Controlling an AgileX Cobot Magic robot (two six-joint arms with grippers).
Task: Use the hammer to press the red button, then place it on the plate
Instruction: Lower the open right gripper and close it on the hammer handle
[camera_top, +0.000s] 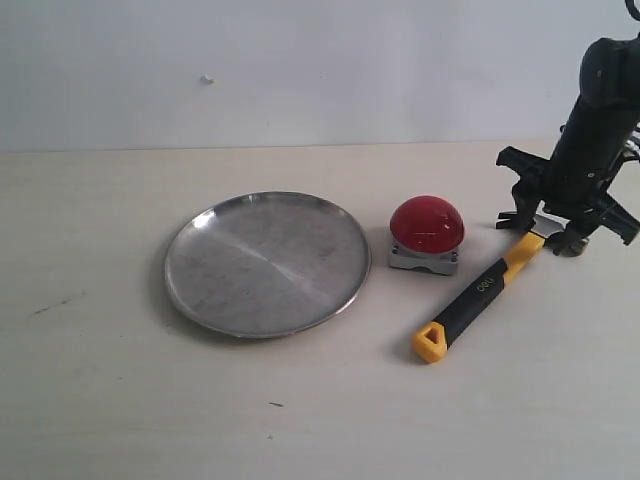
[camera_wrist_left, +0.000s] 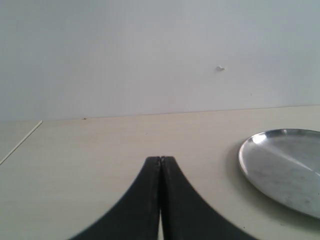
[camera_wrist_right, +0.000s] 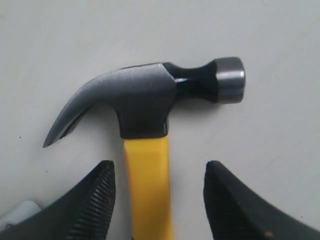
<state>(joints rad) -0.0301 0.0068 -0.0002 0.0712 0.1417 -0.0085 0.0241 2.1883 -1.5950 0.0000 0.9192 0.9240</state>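
Note:
The robot needs to press the red button (camera_top: 427, 223) with the hammer, so its right gripper should next grip the hammer by the yellow handle just below its head (camera_top: 536, 238).
The hammer (camera_top: 480, 295) lies flat on the table, right of the red button (camera_top: 427, 223), with its yellow loop toward the front. Its head end is under my right gripper (camera_top: 548, 222). In the right wrist view the dark steel head (camera_wrist_right: 150, 97) and yellow handle (camera_wrist_right: 147, 185) are plain. My right gripper (camera_wrist_right: 159, 170) is open, its fingers on either side of the handle just below the head, touching neither side. The silver plate (camera_top: 266, 262) rests left of the button. My left gripper (camera_wrist_left: 160, 160) is shut on nothing, hovering over bare table beside the plate (camera_wrist_left: 285, 167).
A pale wall rises behind the table's far edge (camera_top: 300, 147). A table seam (camera_wrist_left: 20, 142) runs at the far left in the left wrist view. Bare tabletop spreads in front of the plate and the hammer.

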